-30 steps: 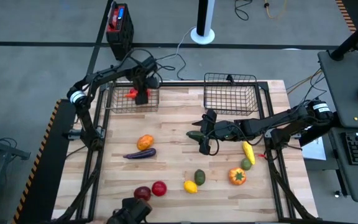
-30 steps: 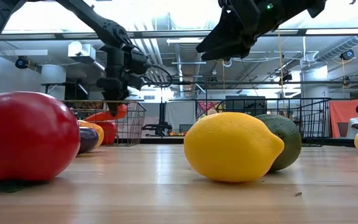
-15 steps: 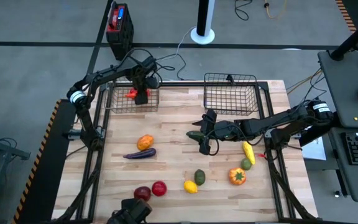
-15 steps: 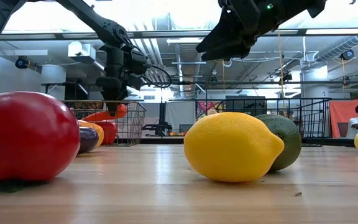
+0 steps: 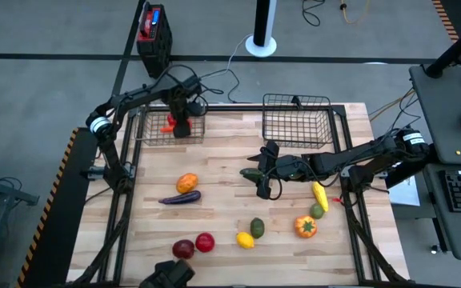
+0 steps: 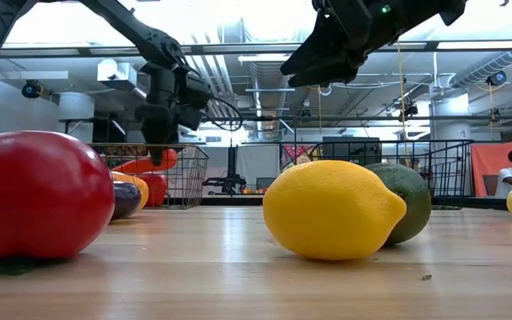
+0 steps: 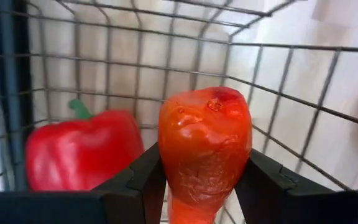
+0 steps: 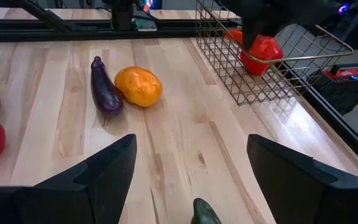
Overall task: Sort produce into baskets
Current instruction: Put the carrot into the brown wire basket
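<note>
The orange-red piece is inside the wire basket's sides in my left gripper and would remain in the wire basket [image 7: 120, 74], so it is time for my left gripper to open now.
My left gripper [image 5: 181, 125] is inside the left wire basket [image 5: 152, 132] at the far left, shut on an orange-red, carrot-like piece [image 7: 205, 149]. A red pepper [image 7: 82, 149] lies in the same basket beside it. My right gripper [image 5: 264, 171] hovers open and empty over the middle of the table, next to a dark green piece [image 5: 251, 172] that lies on the wood. The right basket [image 5: 297, 120] stands at the far right. An orange piece [image 5: 187, 183] and an eggplant [image 5: 180, 197] lie loose on the table. My left gripper pinches the orange-red piece by its two sides [image 7: 166, 174] between its two fingers. The piece's blunt end [image 7: 211, 104] sticks out past the fingertips. In the low view the piece [image 6: 142, 164] is above the basket's floor, inside its walls.
Near the front edge lie a dark red piece [image 5: 183, 249], a red one [image 5: 205, 242], a lemon [image 5: 246, 239] and a green piece [image 5: 257, 227]. At the right lie a yellow piece [image 5: 319, 194], a small green one [image 5: 317, 211] and an orange pepper [image 5: 306, 227].
My left gripper has moved a little sideways inside the left basket, still shut on the orange-red piece.
</note>
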You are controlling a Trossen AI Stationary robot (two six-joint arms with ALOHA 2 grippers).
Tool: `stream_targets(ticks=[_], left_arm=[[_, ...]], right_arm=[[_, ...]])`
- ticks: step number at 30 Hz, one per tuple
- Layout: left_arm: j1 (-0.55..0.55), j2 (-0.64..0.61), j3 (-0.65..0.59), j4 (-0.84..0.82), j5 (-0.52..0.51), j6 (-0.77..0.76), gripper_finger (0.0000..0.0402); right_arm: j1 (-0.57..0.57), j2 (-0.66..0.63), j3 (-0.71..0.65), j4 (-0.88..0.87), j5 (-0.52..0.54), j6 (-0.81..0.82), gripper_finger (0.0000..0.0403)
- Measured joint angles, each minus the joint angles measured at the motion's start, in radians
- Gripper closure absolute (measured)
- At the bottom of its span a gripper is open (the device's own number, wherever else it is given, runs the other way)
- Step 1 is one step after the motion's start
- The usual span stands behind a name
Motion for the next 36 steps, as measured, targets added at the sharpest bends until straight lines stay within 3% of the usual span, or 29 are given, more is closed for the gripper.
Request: stream_targets(ticks=[36], left_arm=[[-0.001, -0.001, -0.013, 0.028, -0.003, -0.037, 0.0239]], right_arm=[[0.0, 0.0, 0.0, -0.001, -0.002, 0.002, 0.0087]])
